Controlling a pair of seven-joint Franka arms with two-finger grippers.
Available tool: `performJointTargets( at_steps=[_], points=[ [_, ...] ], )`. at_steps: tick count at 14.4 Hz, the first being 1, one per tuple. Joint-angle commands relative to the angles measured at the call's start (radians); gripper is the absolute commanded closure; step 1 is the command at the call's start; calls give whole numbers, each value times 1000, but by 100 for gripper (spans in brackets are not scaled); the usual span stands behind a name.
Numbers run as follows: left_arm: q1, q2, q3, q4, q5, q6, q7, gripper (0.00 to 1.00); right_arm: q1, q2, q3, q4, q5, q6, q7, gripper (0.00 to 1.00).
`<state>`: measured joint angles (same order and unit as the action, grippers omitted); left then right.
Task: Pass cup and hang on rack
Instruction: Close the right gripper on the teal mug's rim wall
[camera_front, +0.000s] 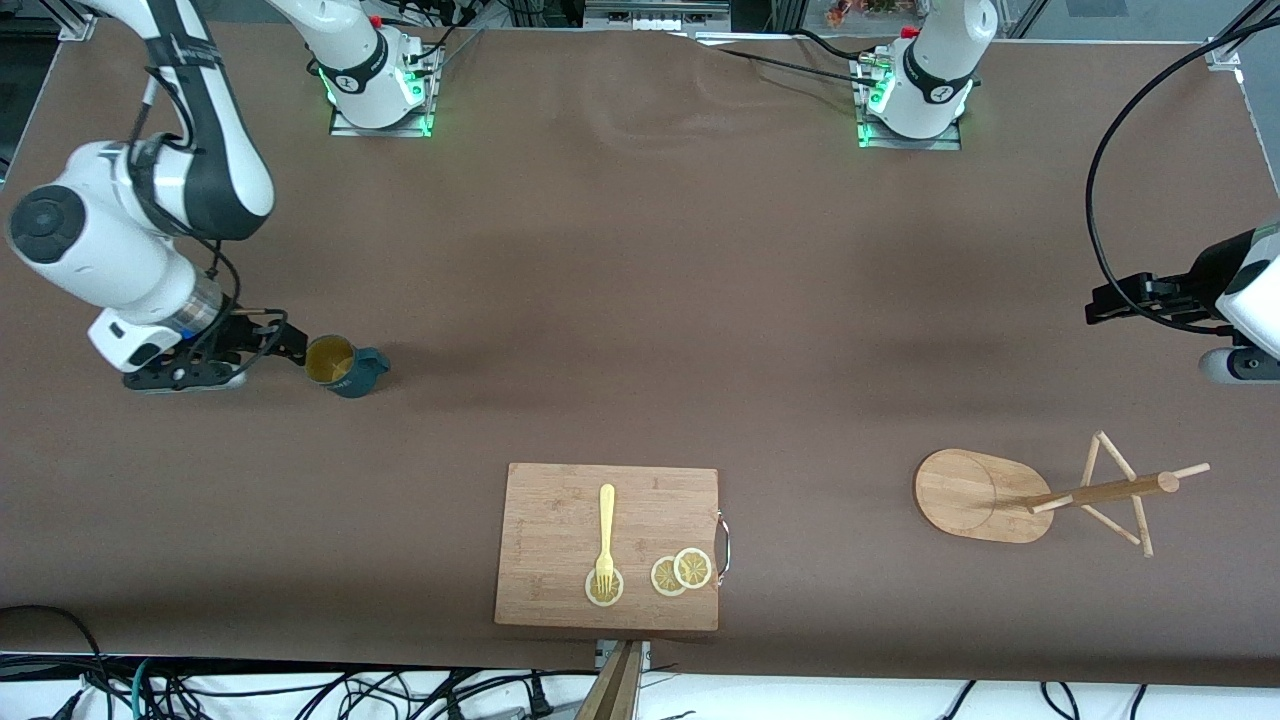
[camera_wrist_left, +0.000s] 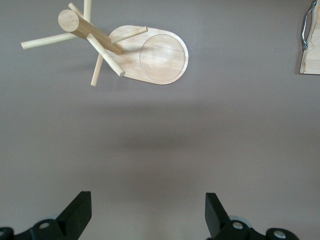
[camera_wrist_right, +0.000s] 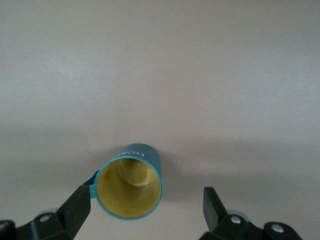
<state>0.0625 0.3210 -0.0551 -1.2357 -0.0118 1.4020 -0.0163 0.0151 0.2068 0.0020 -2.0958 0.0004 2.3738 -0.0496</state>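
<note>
The robot's right gripper should next grip the cup by its rim (camera_front: 329, 341), so that the cup's handle (camera_front: 380, 359) stays free to hang on the rack.
The cup (camera_front: 345, 367), dark teal with a yellowish inside, stands upright on the brown table toward the right arm's end. My right gripper (camera_front: 292, 343) is open just above it. In the right wrist view the cup (camera_wrist_right: 131, 155) shows between the open fingers of the right gripper (camera_wrist_right: 145, 191), close to one finger (camera_wrist_right: 75, 207), with a gap to the other. The rack (camera_front: 1100, 492), a light wooden mug tree, stands toward the left arm's end. My left gripper (camera_wrist_left: 146, 196) is open and empty over bare table; the rack (camera_wrist_left: 160, 55) is nearer to the front camera than that spot.
A wooden cutting board (camera_front: 560, 600) lies near the table's front edge, midway between cup and rack. On it are a yellow fork (camera_front: 605, 530) and lemon slices (camera_front: 682, 572). Its metal handle (camera_wrist_left: 306, 25) shows in the left wrist view.
</note>
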Motion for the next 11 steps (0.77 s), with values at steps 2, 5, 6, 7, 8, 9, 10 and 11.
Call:
performJointTargets(
  at_steps=[2,5,6,7,8,9,10,11],
  points=[
    [-7,15,3,30,13,-11,21,0,0,52,-2,-59,-11,71,-3,0],
    [-4,15,3,30,13,-11,21,0,-1,75,-5,-50,-17,88,-9,2],
    [-6,15,3,30,13,-11,21,0,-1,95,-5,-52,-22,125,-9,6],
    [-7,15,3,30,13,-11,21,0,-1,117,-5,-52,-22,154,-10,12],
    [-7,15,1,32,12,-11,21,0,-1,131,-5,-52,-23,169,-10,21],
    [-9,15,1,32,12,-11,21,0,-1,134,-5,-52,-23,174,-10,36],
    [-9,15,1,30,12,-12,21,0,-1,134,-5,-52,-23,174,-10,52],
    [-7,13,1,30,13,-12,21,0,-1,135,-5,-52,-23,173,-12,66]
  ],
)
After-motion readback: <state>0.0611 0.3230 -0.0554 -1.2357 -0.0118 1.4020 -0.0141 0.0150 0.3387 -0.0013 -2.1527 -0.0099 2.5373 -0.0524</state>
